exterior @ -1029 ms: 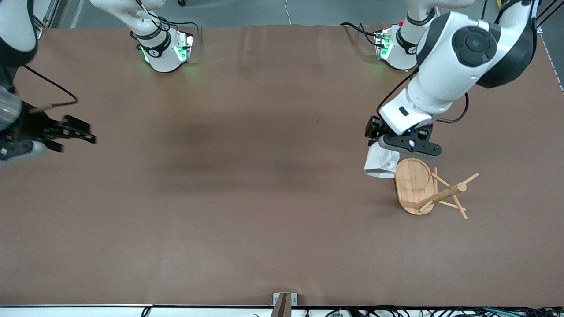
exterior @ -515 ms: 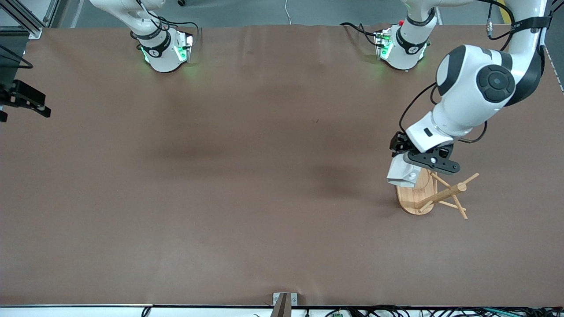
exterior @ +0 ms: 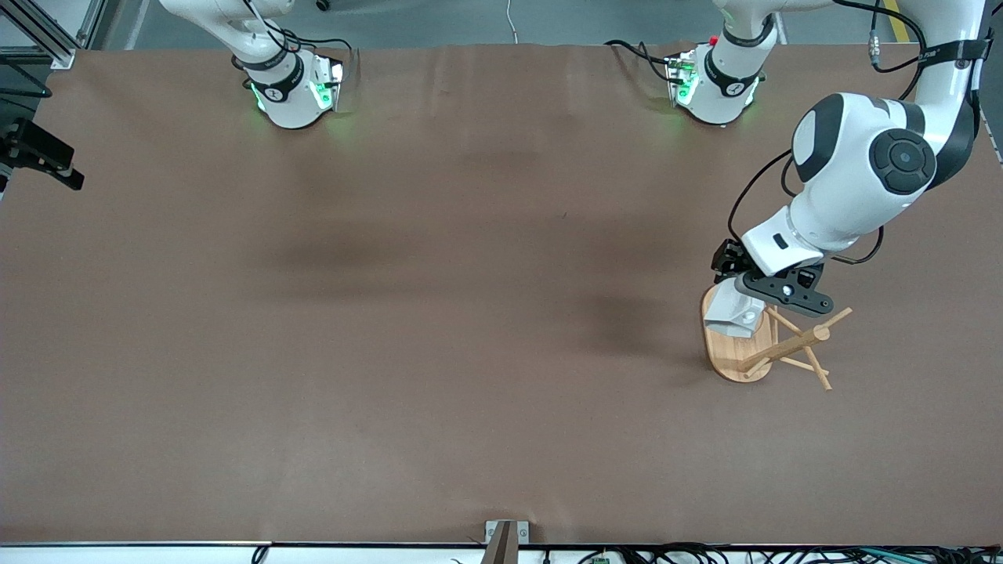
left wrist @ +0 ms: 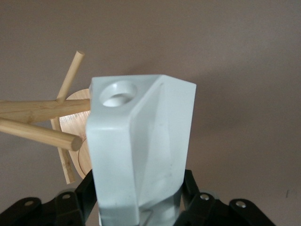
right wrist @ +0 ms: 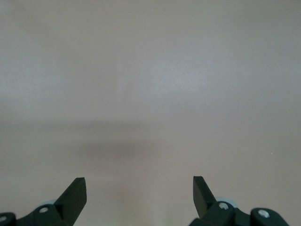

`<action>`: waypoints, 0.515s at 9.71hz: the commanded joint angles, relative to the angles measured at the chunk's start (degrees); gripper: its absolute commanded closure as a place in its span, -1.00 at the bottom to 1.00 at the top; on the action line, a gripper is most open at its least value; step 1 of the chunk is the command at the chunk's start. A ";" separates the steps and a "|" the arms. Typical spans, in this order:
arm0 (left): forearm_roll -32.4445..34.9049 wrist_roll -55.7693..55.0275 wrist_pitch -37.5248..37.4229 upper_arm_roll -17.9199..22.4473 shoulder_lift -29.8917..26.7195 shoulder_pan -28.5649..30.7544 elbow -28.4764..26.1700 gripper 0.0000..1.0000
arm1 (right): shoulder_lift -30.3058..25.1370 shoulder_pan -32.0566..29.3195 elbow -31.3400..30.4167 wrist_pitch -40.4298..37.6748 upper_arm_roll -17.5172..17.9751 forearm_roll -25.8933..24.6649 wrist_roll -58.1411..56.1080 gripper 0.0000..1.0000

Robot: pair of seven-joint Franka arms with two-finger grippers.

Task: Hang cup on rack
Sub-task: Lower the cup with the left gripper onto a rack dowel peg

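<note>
My left gripper is holding the cup with its handle short of the peg tip [left wrist: 75, 142], so it should move the cup toward the peg tip before it lets go.
The white faceted cup [exterior: 727, 317] is held in my left gripper [exterior: 740, 298], which is shut on it, over the oval base of the bamboo rack [exterior: 733, 356]. The rack's post and thin pegs [exterior: 791, 343] stand just beside the cup, toward the left arm's end of the table. In the left wrist view the cup [left wrist: 141, 141] fills the middle between the fingers [left wrist: 193, 188], its handle's round hole [left wrist: 117, 93] close to a peg tip [left wrist: 70, 141]. My right gripper [exterior: 43, 157] is open and empty at the right arm's edge of the table; it also shows in the right wrist view [right wrist: 139, 188].
The brown table cover [exterior: 439, 313] is bare apart from the rack. Both arm bases [exterior: 294, 86] stand along the edge farthest from the front camera. A metal frame corner [exterior: 47, 47] stands by the right gripper.
My left gripper has carried the cup toward the rack, from beside the base to over it and lower. My right gripper has drawn back to the table's edge.
</note>
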 commanded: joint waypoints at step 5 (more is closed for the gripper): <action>0.18 4.35 3.16 -0.58 3.05 3.59 -0.97 0.93 | -1.15 0.53 -2.39 0.32 0.22 -1.39 4.09 -1.00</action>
